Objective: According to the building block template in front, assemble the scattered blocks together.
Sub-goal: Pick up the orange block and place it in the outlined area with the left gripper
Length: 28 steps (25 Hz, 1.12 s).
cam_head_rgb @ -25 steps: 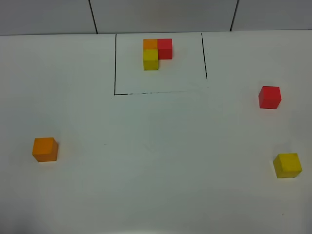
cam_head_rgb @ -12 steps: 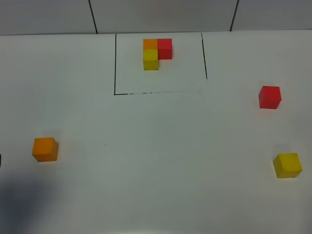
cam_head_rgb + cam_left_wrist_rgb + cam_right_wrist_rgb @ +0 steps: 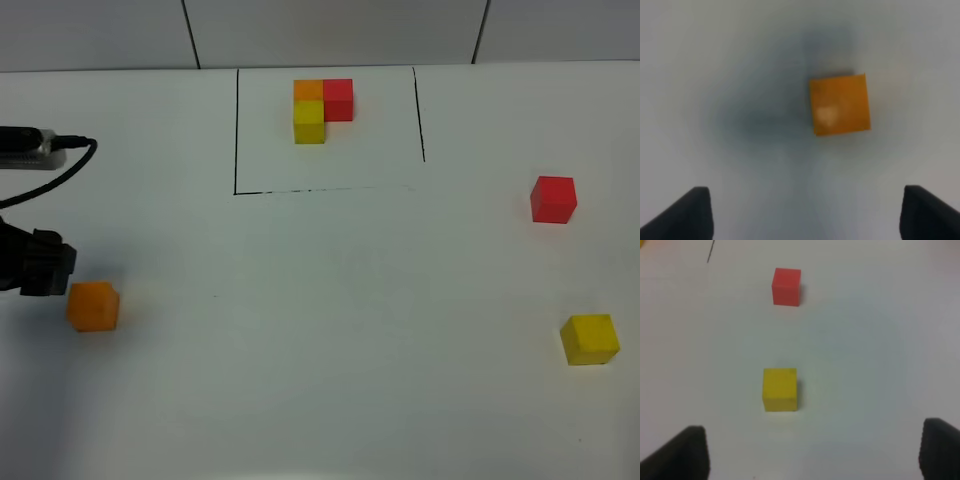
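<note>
The left gripper grabs the scattered orange cube by its opposite sides next, to rebuild the template's L shape.
The building block template (image 3: 322,108) is an L of small orange, red and yellow cubes inside a black outline at the far middle of the table. The scattered orange cube (image 3: 93,306) lies at the left, the red cube (image 3: 553,199) at the right and the yellow cube (image 3: 589,339) at the near right. My left arm (image 3: 38,265) hovers just left of the orange cube. In the left wrist view the left gripper (image 3: 807,215) is open above the orange cube (image 3: 840,104). The right gripper (image 3: 810,452) is open, short of the yellow cube (image 3: 780,389) and the red cube (image 3: 787,286).
A black cable and a grey part of the left arm (image 3: 40,150) hang over the table's left edge. The white table (image 3: 330,300) spans the whole view, with a tiled wall (image 3: 330,30) behind it.
My left arm has come into the exterior view from the left edge and now stands beside the orange cube. The cubes have not moved.
</note>
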### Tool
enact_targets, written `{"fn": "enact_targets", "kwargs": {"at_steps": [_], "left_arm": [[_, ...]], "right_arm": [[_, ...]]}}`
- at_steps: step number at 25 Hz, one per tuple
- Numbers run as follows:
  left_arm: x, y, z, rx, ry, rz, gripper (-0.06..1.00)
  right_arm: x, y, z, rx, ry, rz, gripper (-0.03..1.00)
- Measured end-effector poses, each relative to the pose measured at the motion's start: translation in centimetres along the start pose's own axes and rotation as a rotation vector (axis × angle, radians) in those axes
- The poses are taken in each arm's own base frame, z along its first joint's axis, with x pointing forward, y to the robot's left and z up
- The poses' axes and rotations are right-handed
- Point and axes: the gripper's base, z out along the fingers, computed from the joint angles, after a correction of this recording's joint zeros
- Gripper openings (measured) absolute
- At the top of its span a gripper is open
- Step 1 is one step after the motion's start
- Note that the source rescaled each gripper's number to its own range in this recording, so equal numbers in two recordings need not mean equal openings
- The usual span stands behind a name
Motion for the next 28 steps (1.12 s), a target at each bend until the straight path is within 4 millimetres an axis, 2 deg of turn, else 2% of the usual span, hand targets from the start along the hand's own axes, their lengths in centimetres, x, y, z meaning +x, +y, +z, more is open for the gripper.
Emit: {"fn": "enact_targets", "kwargs": {"at_steps": [2,8,11,19,24,28], "left_arm": [[-0.4,-0.2,1.2,0.009,0.028,-0.009,0.70],[-1.2,-0.7,4.1,0.051,0.084,-0.052,0.85],[-1.3,-0.8,5.4,0.052,0.119,-0.054,0.87],[-2.0,-0.9,7.9,0.049,0.115,-0.077,0.87],[-2.0,-1.0,10.1,0.046,0.147,-0.078,0.87],[-2.1,-1.0,11.3,0.045,0.149,-0.079,0.80]], "right_arm": [[0.0,0.0,0.0,-0.002,0.000,0.001,0.80],[0.0,0.1,0.0,-0.010,0.000,0.006,0.80],[0.0,0.1,0.0,-0.013,0.000,0.007,0.80],[0.0,0.2,0.0,-0.022,-0.001,0.012,0.80],[0.0,0.2,0.0,-0.022,-0.001,0.012,0.80],[0.0,0.2,0.0,-0.022,-0.001,0.012,0.80]]}}
